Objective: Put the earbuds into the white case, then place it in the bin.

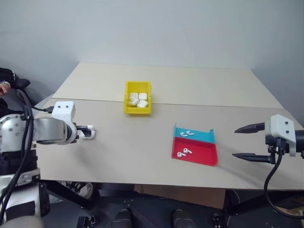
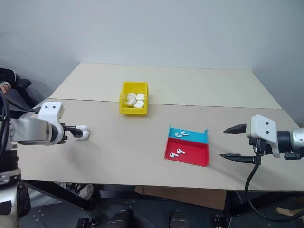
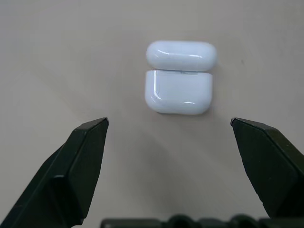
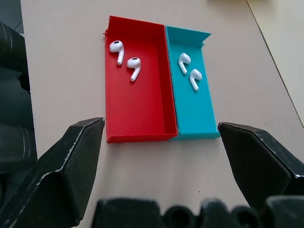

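I should move my left gripper about 4 cm across toward the white case's body (image 3: 178, 92) and about 3 cm down first and then close on it, since empty table shows between it and my fingers.
A white case (image 3: 179, 78) lies on the table at the left, its lid and body showing as two rounded parts with the hinge between them. My left gripper (image 3: 169, 121) stands open just short of it, one black finger to each side, touching nothing; from the head, that gripper (image 1: 88, 129) is right at the case (image 1: 91, 133). Two earbuds (image 4: 126, 58) lie in the red half of a flat tray (image 4: 142, 118) and two more earbuds (image 4: 189, 70) in its blue half. My right gripper (image 4: 160, 123) hangs open and empty to the right of the tray. The yellow bin (image 1: 137, 110) stands further back.
Several white cases (image 1: 138, 99) lie inside the bin. A person's dark sleeve and hand (image 1: 5, 81) show at the far left. The beige table (image 1: 133, 152) has a seam across its middle, and its front edge runs close below the tray.
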